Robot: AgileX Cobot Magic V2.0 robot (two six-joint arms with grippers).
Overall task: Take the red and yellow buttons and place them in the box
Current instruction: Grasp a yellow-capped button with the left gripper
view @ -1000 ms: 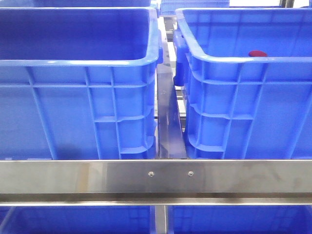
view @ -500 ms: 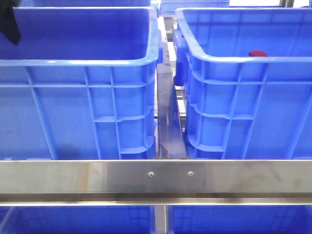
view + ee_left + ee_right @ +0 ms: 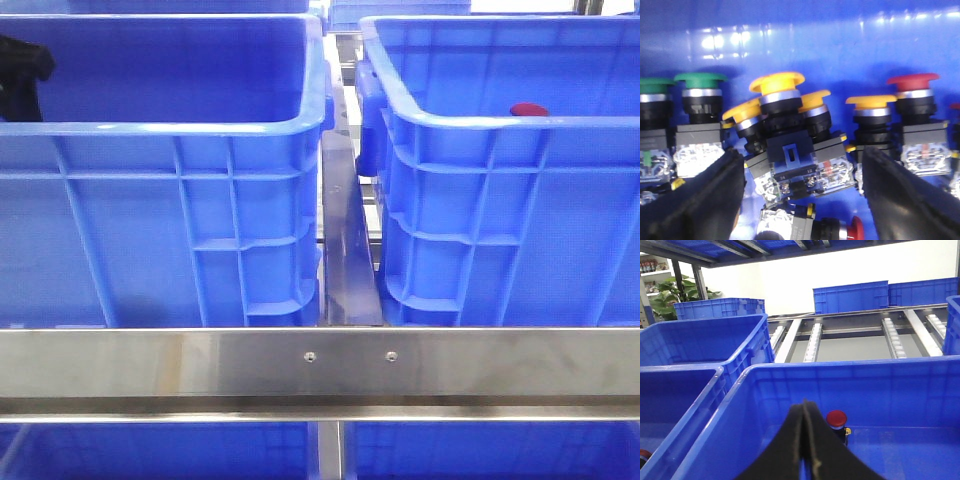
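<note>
My left gripper goes lower next before it closes on the dark switch body [image 3: 790, 152] below the yellow button. Its fingers hang above the switch body, so closing now would miss.
My left gripper [image 3: 802, 197] is open inside the left crate [image 3: 160, 128], its black fingers [image 3: 695, 200] on either side of a pile of yellow buttons [image 3: 777, 82] on switch bodies. A red button [image 3: 912, 80] stands to one side and another red one [image 3: 855, 231] lies near the fingers. In the front view this gripper [image 3: 22, 72] shows only as a dark shape at the crate's far left. My right gripper [image 3: 804, 407] is shut and empty over the box [image 3: 500, 124]. One red button [image 3: 836, 418] stands in the box [image 3: 840, 371], also visible from the front as a red button [image 3: 528, 110].
Green buttons [image 3: 700, 77] stand in the left crate beside the yellow ones. A steel rail [image 3: 320, 365] crosses in front of both crates, with a metal divider [image 3: 345, 250] between them. More blue crates [image 3: 850, 297] and roller tracks [image 3: 892, 337] lie behind.
My left gripper has come into the front view at the upper left and moved rightward and lower into the left crate. The red button in the box has not moved.
</note>
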